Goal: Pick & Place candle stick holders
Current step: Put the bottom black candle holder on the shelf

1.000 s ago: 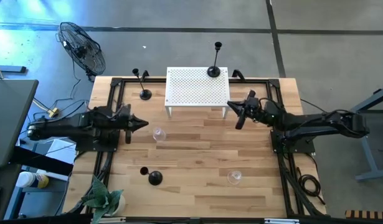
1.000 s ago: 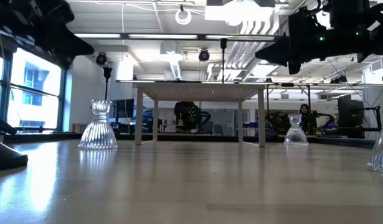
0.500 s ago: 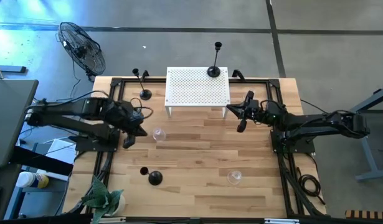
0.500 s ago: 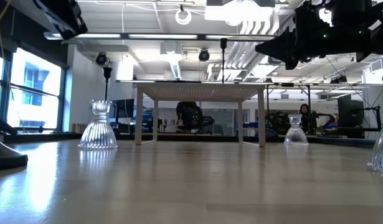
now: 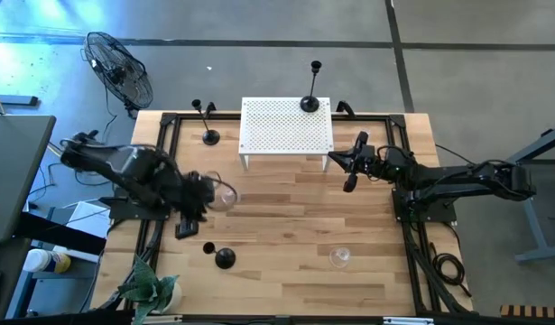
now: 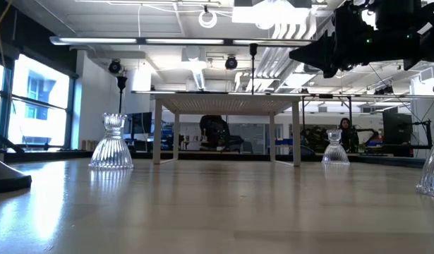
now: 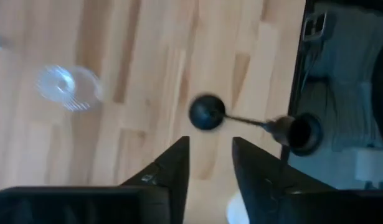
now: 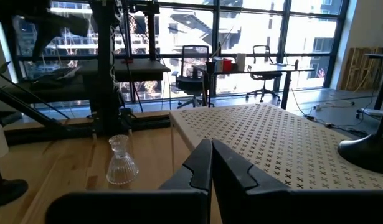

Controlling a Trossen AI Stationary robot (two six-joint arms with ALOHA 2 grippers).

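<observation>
My left gripper is to grab the front candle stick holder next by the cup (image 5: 214, 249) (image 7: 269, 126) at its top, to place it on the white perforated stand.
Three black candle stick holders stand upright. One stands by its round base on the white perforated stand (image 5: 309, 103), one at the table's far left (image 5: 209, 136), and one near the left front (image 5: 224, 258). My left gripper (image 5: 187, 226) is open and points down, above and just left of the front candle stick holder, which the left wrist view shows from above (image 7: 207, 112), ahead of the open fingers (image 7: 210, 165). My right gripper (image 5: 350, 170) is shut and empty, level, by the stand's right near corner.
The white perforated stand (image 5: 286, 126) stands at the far middle on thin legs. Clear glass holders stand at the left middle (image 5: 228, 194) and the right front (image 5: 339, 258). A potted plant (image 5: 151, 291) is at the near left corner. Black rails (image 5: 166, 135) frame the table.
My left gripper has swung from the table's left middle toward the near edge and tipped from level to pointing down, ending above the front candle stick holder. It has gone out of the low view.
</observation>
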